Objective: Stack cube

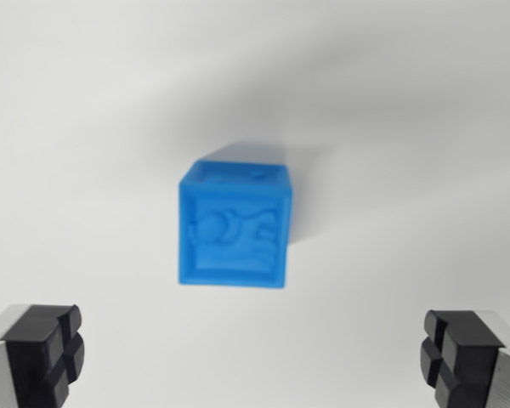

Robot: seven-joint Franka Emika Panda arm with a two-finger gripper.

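The blue cube (235,225) should be stacked on another cube. My gripper needs to grab it by its opposite sides next.
A blue cube (235,225) with a raised figure on its facing side rests on the white surface, near the middle of the wrist view. My gripper (253,357) is open, with one black fingertip (44,353) at the wrist view's lower left and the other (459,357) at the lower right. The cube lies beyond the fingertips, roughly centred between them, and nothing is held in the gap. No second cube shows in this view.
A plain white tabletop (93,127) fills the view, with a soft grey shadow (357,144) spreading to the upper right of the cube.
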